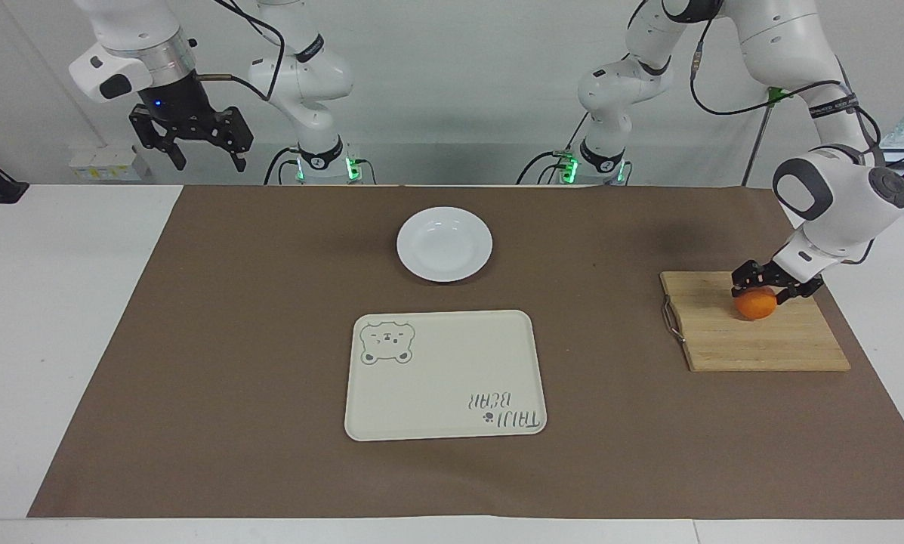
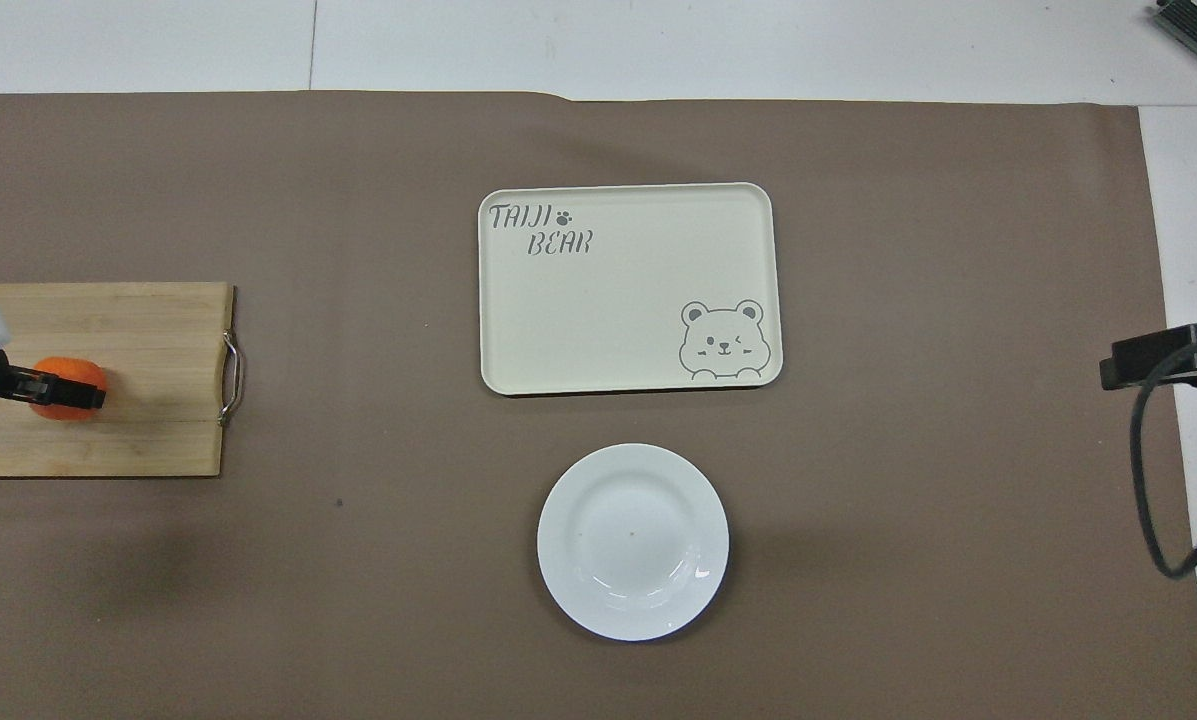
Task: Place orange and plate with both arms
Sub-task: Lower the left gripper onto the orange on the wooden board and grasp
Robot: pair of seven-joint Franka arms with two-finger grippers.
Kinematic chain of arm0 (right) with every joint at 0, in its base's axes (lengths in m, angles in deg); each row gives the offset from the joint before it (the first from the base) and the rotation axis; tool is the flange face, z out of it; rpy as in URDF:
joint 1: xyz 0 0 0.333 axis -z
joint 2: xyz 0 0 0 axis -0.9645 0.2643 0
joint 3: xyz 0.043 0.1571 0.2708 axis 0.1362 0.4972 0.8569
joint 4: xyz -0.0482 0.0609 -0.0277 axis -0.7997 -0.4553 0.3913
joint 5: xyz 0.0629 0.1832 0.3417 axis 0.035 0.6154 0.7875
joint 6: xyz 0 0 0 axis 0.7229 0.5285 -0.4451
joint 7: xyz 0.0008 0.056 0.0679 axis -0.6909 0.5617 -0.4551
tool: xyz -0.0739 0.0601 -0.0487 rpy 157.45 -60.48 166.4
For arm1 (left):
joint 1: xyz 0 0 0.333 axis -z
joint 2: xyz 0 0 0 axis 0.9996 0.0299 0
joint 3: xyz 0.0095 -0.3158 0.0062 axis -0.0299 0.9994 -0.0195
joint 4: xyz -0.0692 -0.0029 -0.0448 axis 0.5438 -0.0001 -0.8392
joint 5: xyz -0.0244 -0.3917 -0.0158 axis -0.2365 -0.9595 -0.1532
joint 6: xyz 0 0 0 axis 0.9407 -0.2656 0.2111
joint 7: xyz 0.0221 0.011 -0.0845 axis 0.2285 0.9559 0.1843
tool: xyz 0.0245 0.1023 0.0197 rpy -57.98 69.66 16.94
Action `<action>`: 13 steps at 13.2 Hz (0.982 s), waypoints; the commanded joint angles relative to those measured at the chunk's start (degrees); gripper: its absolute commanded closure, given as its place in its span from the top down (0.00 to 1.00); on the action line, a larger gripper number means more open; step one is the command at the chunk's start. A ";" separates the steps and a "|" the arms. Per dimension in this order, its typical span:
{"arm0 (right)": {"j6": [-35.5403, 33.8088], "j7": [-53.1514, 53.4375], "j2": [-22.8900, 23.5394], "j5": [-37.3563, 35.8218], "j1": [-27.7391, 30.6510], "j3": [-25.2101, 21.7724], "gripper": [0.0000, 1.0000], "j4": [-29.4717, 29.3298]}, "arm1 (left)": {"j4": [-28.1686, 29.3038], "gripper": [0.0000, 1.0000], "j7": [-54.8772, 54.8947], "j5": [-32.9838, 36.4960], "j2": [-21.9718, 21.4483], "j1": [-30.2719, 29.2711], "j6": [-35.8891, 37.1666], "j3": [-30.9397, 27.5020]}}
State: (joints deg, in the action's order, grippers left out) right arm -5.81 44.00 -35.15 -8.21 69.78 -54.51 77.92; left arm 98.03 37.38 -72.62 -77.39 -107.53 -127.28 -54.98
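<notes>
My left gripper's fingers reach over the orange (image 2: 70, 375) on the cutting board in the overhead view, so it is now time to close on it.
The orange (image 1: 756, 307) sits on a wooden cutting board (image 1: 761, 344) at the left arm's end of the table. My left gripper (image 1: 763, 293) is down at the orange, right at its top. The overhead view shows the gripper (image 2: 58, 390) lying over the orange (image 2: 70, 375). The orange still rests on the board. The white plate (image 1: 408, 245) lies empty near the robots at the table's middle, also seen from overhead (image 2: 560, 540). My right gripper (image 1: 199, 151) is open and empty, held high over the right arm's end, waiting.
A cream tray (image 1: 444, 378) with a bear drawing lies farther from the robots than the plate, also in the overhead view (image 2: 628, 290). The cutting board (image 2: 128, 320) has a metal handle on the side toward the table's middle. A brown mat covers the table.
</notes>
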 commanded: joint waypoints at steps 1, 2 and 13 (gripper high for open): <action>-0.16 -1.32 0.08 0.16 0.68 0.20 1.00 -0.51 | 2.64 0.86 1.15 -0.31 -2.00 -0.97 -2.10 0.36; -0.16 -1.23 0.08 0.16 0.68 0.20 1.00 -0.51 | 2.64 0.47 1.24 -0.31 -2.00 -0.97 -2.10 0.36; -0.16 -1.23 0.08 0.16 0.68 0.20 1.00 -0.51 | 2.29 0.00 -0.16 0.04 -12.09 8.59 9.65 0.54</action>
State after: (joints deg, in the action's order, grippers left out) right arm -5.81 44.00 -35.15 -8.21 69.78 -54.51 77.92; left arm 98.50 38.02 -72.62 -84.73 -102.98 -121.71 -53.77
